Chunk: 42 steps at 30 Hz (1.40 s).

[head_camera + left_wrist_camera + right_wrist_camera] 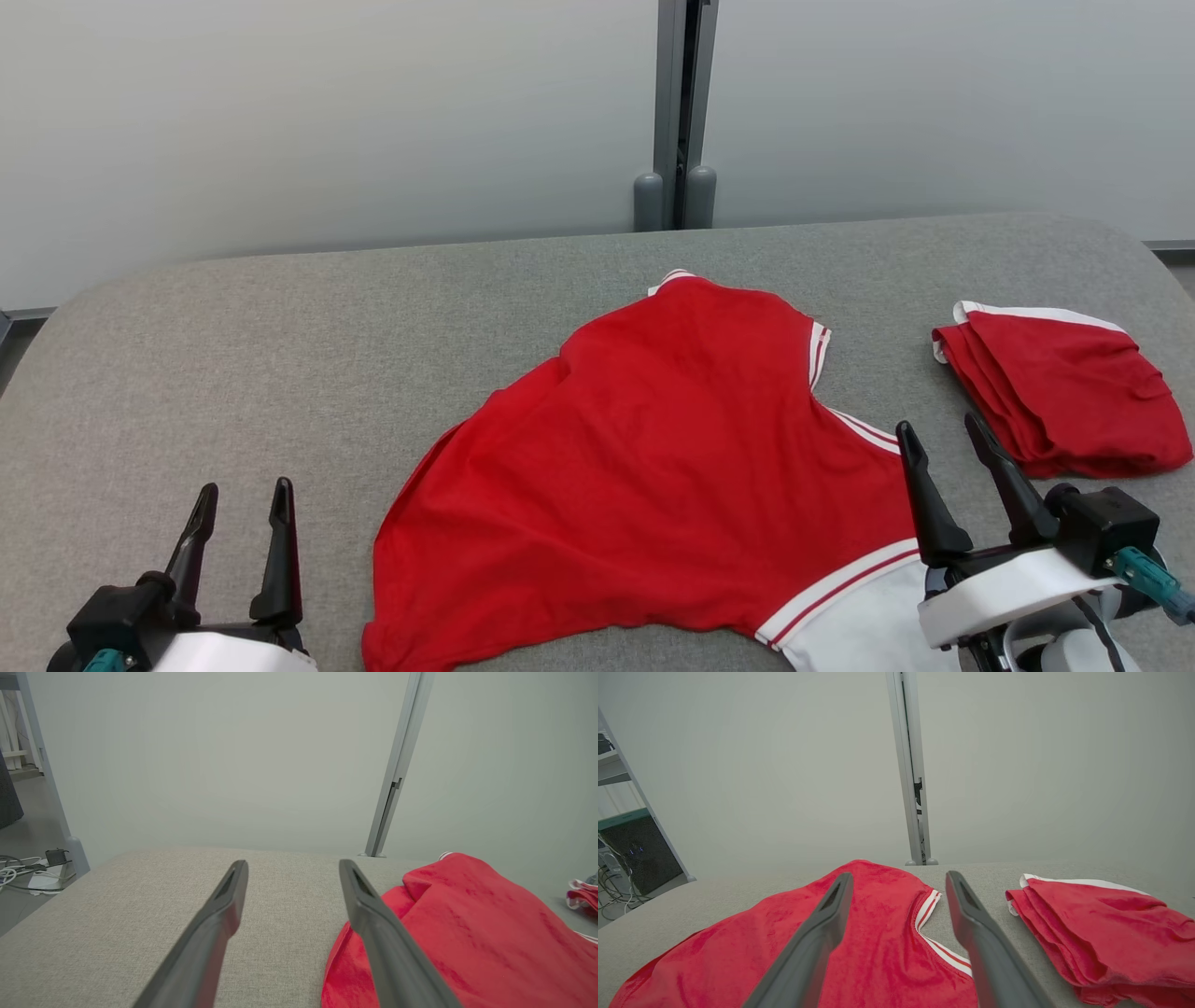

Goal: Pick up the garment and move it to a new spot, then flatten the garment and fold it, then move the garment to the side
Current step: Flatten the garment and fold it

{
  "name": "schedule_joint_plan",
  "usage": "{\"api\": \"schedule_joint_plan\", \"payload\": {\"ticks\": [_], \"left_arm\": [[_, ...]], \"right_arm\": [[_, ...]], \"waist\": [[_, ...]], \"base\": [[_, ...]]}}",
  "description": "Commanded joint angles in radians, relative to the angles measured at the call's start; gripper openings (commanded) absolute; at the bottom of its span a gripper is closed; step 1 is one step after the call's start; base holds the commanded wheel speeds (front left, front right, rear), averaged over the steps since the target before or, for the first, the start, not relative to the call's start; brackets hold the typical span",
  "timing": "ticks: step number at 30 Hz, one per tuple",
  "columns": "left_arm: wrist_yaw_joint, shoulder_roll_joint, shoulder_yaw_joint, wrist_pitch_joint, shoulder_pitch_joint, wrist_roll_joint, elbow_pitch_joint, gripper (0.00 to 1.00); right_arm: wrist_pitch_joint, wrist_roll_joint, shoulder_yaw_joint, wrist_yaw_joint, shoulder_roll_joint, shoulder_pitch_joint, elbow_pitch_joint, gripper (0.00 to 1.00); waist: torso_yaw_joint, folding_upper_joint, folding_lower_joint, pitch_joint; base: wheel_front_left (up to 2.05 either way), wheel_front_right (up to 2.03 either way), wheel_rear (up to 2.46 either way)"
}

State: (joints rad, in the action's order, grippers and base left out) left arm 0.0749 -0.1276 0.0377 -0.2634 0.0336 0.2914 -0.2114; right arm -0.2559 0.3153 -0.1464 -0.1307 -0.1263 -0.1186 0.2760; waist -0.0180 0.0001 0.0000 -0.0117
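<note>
I will grab the garment by its hem corner (381, 646) with my left gripper next. The red garment's body (672, 459) is lying loose and wrinkled across the table.
A red garment (653, 467) with white striped trim lies spread and loosely rumpled on the grey table (280, 355), in the middle right. The left wrist view has the garment (467, 933) at the right; the right wrist view has the garment (859, 942) under its fingers. My left gripper (241, 499) hovers open at the lower left, clear of the cloth. My right gripper (943, 437) stands open over the garment's near right edge, by its white part. Both hold nothing.
A second red garment (1055, 392), folded, lies at the table's right side, also seen as a folded pile (1101, 933). A pale wall with a grey post (677, 112) runs behind the table. Cables (28, 872) lie on the floor off the table's left.
</note>
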Motion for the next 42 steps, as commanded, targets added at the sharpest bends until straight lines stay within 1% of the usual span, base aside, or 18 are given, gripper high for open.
{"api": "schedule_joint_plan", "payload": {"ticks": [1, 10, 12, 15, 17, 19, 23, 25, 27, 30, 35, 37, 40, 42], "left_arm": [[0.006, -0.001, 0.008, -0.001, -0.016, -0.007, -0.003, 1.0], [0.014, 0.005, 0.018, -0.001, -0.016, -0.01, -0.006, 1.0], [0.022, 0.015, 0.027, -0.001, -0.013, 0.027, -0.01, 1.0], [0.029, 0.0, 0.034, 0.006, -0.001, 0.055, 0.004, 1.0], [0.037, -0.028, 0.034, 0.036, 0.027, 0.066, 0.042, 1.0], [0.039, -0.059, 0.011, 0.095, 0.053, 0.047, 0.069, 1.0], [0.043, -0.083, -0.025, 0.235, 0.104, 0.071, 0.148, 1.0], [0.045, -0.09, -0.039, 0.312, 0.132, 0.089, 0.179, 1.0], [0.041, -0.091, -0.051, 0.394, 0.156, 0.112, 0.2, 1.0], [0.04, -0.094, -0.063, 0.473, 0.176, 0.139, 0.24, 1.0], [0.044, -0.112, -0.085, 0.569, 0.197, 0.174, 0.27, 1.0], [0.046, -0.122, -0.092, 0.595, 0.203, 0.193, 0.276, 1.0], [0.049, -0.133, -0.108, 0.626, 0.2, 0.218, 0.283, 1.0], [0.05, -0.138, -0.121, 0.642, 0.196, 0.231, 0.283, 1.0]], "right_arm": [[-0.005, 0.005, -0.001, 0.0, -0.006, -0.01, 0.004, 1.0], [-0.006, 0.002, 0.006, 0.0, -0.012, -0.014, 0.0, 1.0], [-0.005, -0.003, 0.014, 0.0, -0.021, -0.015, -0.008, 1.0], [0.02, 0.004, 0.029, 0.0, -0.039, -0.009, -0.029, 1.0], [0.075, 0.014, 0.056, 0.0, -0.074, 0.015, -0.071, 1.0], [0.133, 0.023, 0.068, 0.0, -0.103, 0.041, -0.102, 1.0], [0.313, 0.082, 0.083, 0.0, -0.148, 0.109, -0.156, 1.0], [0.414, 0.119, 0.093, 0.0, -0.152, 0.147, -0.172, 1.0], [0.507, 0.152, 0.099, 0.0, -0.14, 0.183, -0.189, 1.0], [0.631, 0.2, 0.115, 0.0, -0.108, 0.229, -0.202, 1.0], [0.798, 0.2, 0.162, 0.0, -0.04, 0.271, -0.168, 1.0], [0.846, 0.182, 0.187, 0.0, -0.015, 0.281, -0.149, 1.0], [0.873, 0.177, 0.195, 0.0, 0.021, 0.278, -0.132, 1.0], [0.882, 0.169, 0.196, 0.0, 0.032, 0.275, -0.111, 1.0]], "waist": [[-0.001, -0.0001, 0.0, 0.0], [-0.003, -0.0001, 0.0, 0.0], [-0.006, -0.0001, 0.0, 0.0], [-0.009, -0.0001, 0.0, -0.002], [-0.012, -0.0001, 0.0, -0.004], [-0.013, -0.0001, 0.0, -0.005], [-0.017, -0.0001, 0.0, -0.003], [-0.02, -0.0001, 0.0, 0.0], [-0.022, -0.0001, 0.0, 0.003], [-0.024, -0.0001, 0.0, 0.01], [-0.022, -0.0001, 0.0, 0.031], [-0.02, -0.0001, 0.0, 0.038], [-0.016, -0.0001, 0.0, 0.047], [-0.014, -0.0001, 0.0, 0.054]], "base": [[0.0, 0.0, 0.0], [0.0, 0.0, 0.0], [0.0, 0.0, 0.0], [0.0, 0.0, 0.0], [0.0, 0.0, 0.0], [0.0, 0.0, 0.0], [0.0, 0.0, 0.0], [0.0, 0.0, 0.0], [0.0, 0.0, 0.0], [0.0, 0.0, 0.0], [0.0, 0.0, 0.0], [0.0, 0.0, 0.0], [0.0, 0.0, 0.0], [0.0, 0.0, 0.0]]}}
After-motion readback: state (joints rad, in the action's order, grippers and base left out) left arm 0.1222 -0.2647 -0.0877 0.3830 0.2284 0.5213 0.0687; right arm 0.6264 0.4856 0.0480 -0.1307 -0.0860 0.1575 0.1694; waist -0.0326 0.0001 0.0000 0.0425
